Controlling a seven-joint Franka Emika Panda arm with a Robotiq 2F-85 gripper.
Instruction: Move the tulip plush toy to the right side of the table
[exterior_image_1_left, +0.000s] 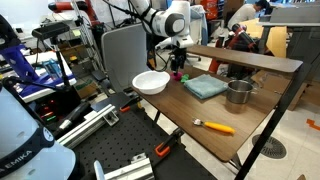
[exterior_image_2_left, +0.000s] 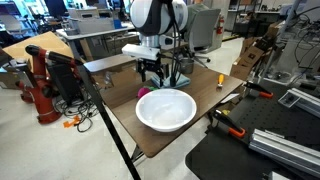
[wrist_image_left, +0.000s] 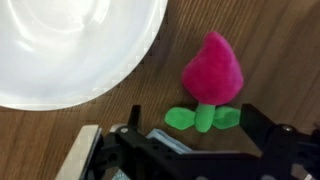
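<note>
My fingertips are above the stem and leaves in the wrist view, and closing now would miss them. My gripper moves lower before it closes on them.
The tulip plush toy lies on the dark wood table, with its magenta head pointing away and its green stem and leaves towards me. My gripper is open, one finger on each side of the leaves, not closed on them. In both exterior views the gripper hangs low over the toy, just behind the white bowl.
A white bowl stands close beside the toy. A teal cloth, a metal pot and an orange-handled tool lie further along the table. A raised wooden shelf runs along the far edge.
</note>
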